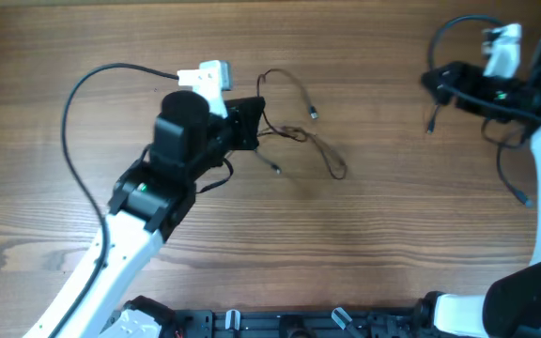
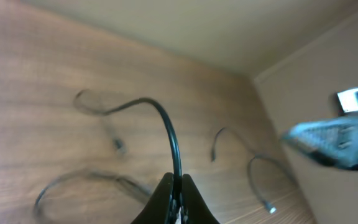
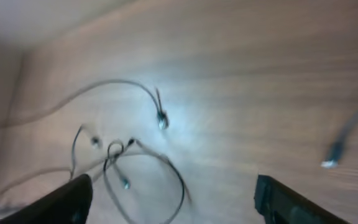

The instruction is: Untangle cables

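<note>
The right gripper grabs a black cable along its strand (image 1: 325,150) (image 3: 170,164) next, across from my left gripper's hold, to untangle the cables.
The thin black cables (image 1: 296,133) lie tangled at the table's middle, with a loop toward the right (image 1: 334,165) and small plug ends. My left gripper (image 1: 255,122) is at the tangle's left edge. In the left wrist view it (image 2: 178,186) is shut on one black cable (image 2: 173,140) that arcs up and away to the left. My right gripper (image 1: 433,81) is far off at the back right, open and empty. In the right wrist view its fingers (image 3: 173,185) are wide apart above the tangle (image 3: 126,155). Another thin cord with a plug (image 1: 431,118) lies below the right gripper and shows in the right wrist view (image 3: 333,160).
The left arm's thick black cable (image 1: 71,122) loops over the table's left side. The right arm's thicker cables (image 1: 507,169) hang near the right edge. A dark rail (image 1: 280,324) runs along the table's front edge. A beige wall (image 2: 316,99) borders the table's far side.
</note>
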Tool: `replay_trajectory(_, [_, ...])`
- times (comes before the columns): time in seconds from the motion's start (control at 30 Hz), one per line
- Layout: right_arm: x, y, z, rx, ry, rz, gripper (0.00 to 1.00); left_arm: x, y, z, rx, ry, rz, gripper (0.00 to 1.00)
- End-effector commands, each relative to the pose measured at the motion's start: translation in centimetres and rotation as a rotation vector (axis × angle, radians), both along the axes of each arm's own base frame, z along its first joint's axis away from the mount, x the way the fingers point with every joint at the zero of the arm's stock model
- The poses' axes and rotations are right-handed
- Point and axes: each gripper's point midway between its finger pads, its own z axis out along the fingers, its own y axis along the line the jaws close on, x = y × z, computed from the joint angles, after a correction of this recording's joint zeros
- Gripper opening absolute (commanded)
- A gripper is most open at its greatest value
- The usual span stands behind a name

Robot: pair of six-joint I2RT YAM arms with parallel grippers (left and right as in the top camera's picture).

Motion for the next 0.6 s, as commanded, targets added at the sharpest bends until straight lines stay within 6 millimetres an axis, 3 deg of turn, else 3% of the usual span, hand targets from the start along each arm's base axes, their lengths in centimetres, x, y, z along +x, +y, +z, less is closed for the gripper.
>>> replay_trajectory(0.0, [-1.4,5.4,0.0,-0.013,-0.016,0.211,0.89,-0.8,0.0,2.5,-0.023,-0.073,-0.025,0.04])
replay_trajectory(0.13, [-3.5,10.4,-0.9,-0.011,0.022,0.360,0.89,-0.5,-0.2,3.5,-0.042,-0.113,-0.025,0.04])
replay_trajectory(0.27, [-4.8,13.5,-1.1,-0.011,0.030,0.447,0.90,-0.1,-0.4,5.7,-0.081,-0.199,-0.024,0.04])
replay_trajectory(0.43, [-5.8,15.8,-1.1,-0.013,0.025,0.517,0.91,0.3,-0.5,8.8,-0.208,-0.262,-0.004,0.04])
replay_trajectory(0.57, [-6.1,16.4,-1.1,-0.013,0.022,0.534,0.93,0.2,-0.5,11.2,-0.362,-0.265,0.015,0.04])
